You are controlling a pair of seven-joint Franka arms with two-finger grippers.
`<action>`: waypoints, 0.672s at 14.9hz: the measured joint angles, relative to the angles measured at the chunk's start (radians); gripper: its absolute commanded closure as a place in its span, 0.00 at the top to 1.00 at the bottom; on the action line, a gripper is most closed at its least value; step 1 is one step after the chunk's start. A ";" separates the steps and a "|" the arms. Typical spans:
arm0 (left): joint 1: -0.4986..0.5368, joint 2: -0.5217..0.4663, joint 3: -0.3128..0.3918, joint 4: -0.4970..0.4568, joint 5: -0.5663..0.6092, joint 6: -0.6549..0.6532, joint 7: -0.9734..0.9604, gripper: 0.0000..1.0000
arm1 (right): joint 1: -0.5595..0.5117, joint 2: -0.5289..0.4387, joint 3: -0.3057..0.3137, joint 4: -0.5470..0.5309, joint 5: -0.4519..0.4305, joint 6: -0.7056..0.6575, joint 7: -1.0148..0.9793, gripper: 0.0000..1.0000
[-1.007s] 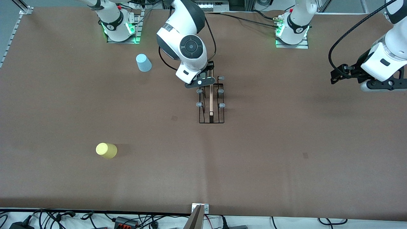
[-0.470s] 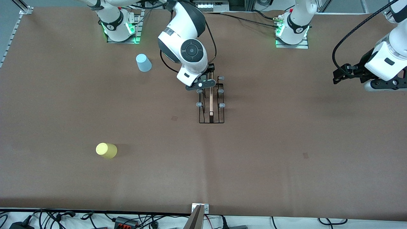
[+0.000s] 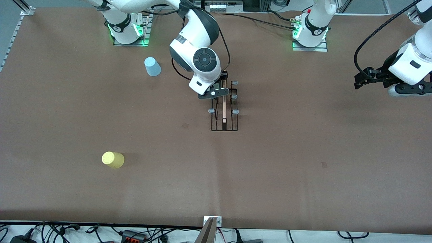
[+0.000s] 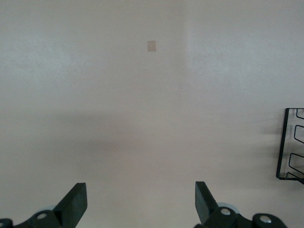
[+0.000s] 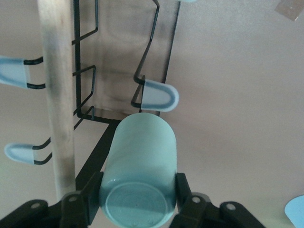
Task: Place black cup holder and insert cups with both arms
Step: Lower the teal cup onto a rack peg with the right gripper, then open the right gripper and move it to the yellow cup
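The right gripper should release the mint green cup (image 5: 140,156) now, because the cup is over the holder's peg row (image 5: 159,95) in the right wrist view and would settle.
The black cup holder (image 3: 224,116) stands mid-table, with its wooden bar (image 5: 57,95) and pale-tipped pegs. My right gripper (image 3: 216,93) is over the holder's end nearest the robot bases. In the right wrist view the right gripper (image 5: 137,190) is shut on the mint green cup (image 5: 140,156), base toward the camera and mouth down over a peg. The light blue cup (image 3: 152,66) and the yellow cup (image 3: 113,159) sit upside down on the table toward the right arm's end. My left gripper (image 3: 357,80) is open and empty (image 4: 140,197).
The holder's corner shows at the edge of the left wrist view (image 4: 289,147). The light blue cup's edge shows in the right wrist view (image 5: 295,209). Cables and a metal bracket (image 3: 212,221) lie along the table edge nearest the front camera.
My right gripper with the mint cup has moved down along the holder toward the pegs. My left arm has drifted slightly toward its end of the table.
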 measured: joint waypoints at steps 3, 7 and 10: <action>0.000 0.000 0.000 0.001 0.000 0.000 0.000 1.00 | 0.000 0.001 0.000 0.000 -0.001 0.001 0.000 1.00; 0.000 0.000 0.000 0.002 0.000 0.000 0.000 1.00 | -0.002 -0.004 -0.001 0.030 -0.007 -0.012 0.000 1.00; 0.000 0.000 0.001 0.002 0.000 0.000 0.000 1.00 | -0.003 -0.021 -0.003 0.087 -0.007 -0.075 0.000 1.00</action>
